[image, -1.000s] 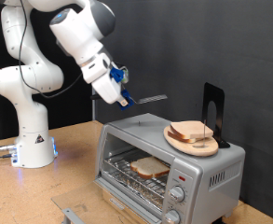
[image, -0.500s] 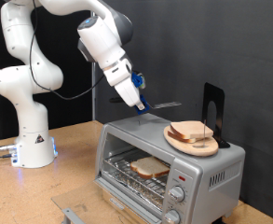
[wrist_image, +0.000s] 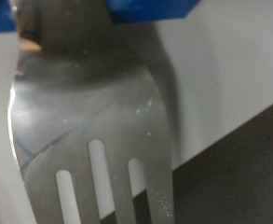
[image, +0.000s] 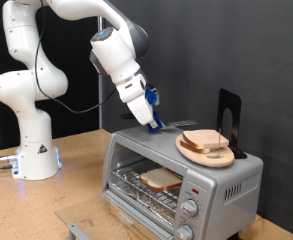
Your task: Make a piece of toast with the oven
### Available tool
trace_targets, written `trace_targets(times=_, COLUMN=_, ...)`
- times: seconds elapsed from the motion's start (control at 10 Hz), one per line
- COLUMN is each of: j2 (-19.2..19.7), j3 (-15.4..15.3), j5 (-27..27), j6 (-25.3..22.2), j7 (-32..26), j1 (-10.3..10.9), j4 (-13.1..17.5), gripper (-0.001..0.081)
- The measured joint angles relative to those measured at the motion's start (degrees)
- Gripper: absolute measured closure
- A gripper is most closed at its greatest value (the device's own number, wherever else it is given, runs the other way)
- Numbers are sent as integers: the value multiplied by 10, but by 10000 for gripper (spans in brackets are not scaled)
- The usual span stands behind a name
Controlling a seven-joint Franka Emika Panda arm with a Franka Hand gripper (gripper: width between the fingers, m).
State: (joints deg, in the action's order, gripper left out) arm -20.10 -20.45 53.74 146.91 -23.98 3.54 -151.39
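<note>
The slotted metal spatula rests low on the oven's top (image: pixel 158 141) and would lie there, so it is now time for my gripper to open.
The piece of toast (image: pixel 162 179) lies on the wire rack inside the silver oven (image: pixel 234 178), whose glass door (image: pixel 84 230) hangs open. My gripper (image: pixel 151 104), with blue fingers (wrist_image: pixel 151 8), is above the oven's top, near its left end in the exterior view. It is shut on the handle of a slotted metal spatula (image: pixel 176 127). The blade reaches towards a plate of piled bread slices (image: pixel 207 143) on the oven's top. In the wrist view the spatula blade (wrist_image: pixel 89 121) fills the picture over the grey oven top.
A black upright stand (image: pixel 228 114) sits behind the plate on the oven. Round knobs (image: pixel 191 208) are on the oven's front right. The robot's white base (image: pixel 31 150) stands at the exterior view's left on the wooden table (image: pixel 81 170).
My arm has swung to the exterior view's right and down. The spatula has dropped from above the oven to just over its top, beside the plate.
</note>
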Motion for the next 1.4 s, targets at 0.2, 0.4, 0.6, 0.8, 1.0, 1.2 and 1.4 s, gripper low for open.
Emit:
trace_targets(times=0.2, j2=9, j3=0, j5=1, j6=3, j7=0, j1=0, j4=4, gripper=257)
trace_targets(times=0.4, j2=12, j3=0, j5=2, j6=4, j7=0, j1=0, j4=5, gripper=64)
trace_targets(times=0.6, j2=14, j3=0, j5=19, j6=11, j7=-14, j1=0, j4=6, gripper=12)
trace_targets(times=0.8, j2=11, j3=7, j5=64, j6=14, j7=-52, j1=0, j4=10, gripper=-1)
trace_targets(times=1.0, j2=-10, j3=29, j5=85, j6=-13, j7=-70, j1=-1, j4=15, gripper=-1)
trace_targets(times=1.2, j2=-43, j3=56, j5=78, j6=-52, j7=-68, j1=-6, j4=17, gripper=-2)
trace_targets(times=1.4, j2=-55, j3=60, j5=73, j6=-65, j7=-66, j1=-10, j4=14, gripper=-2)
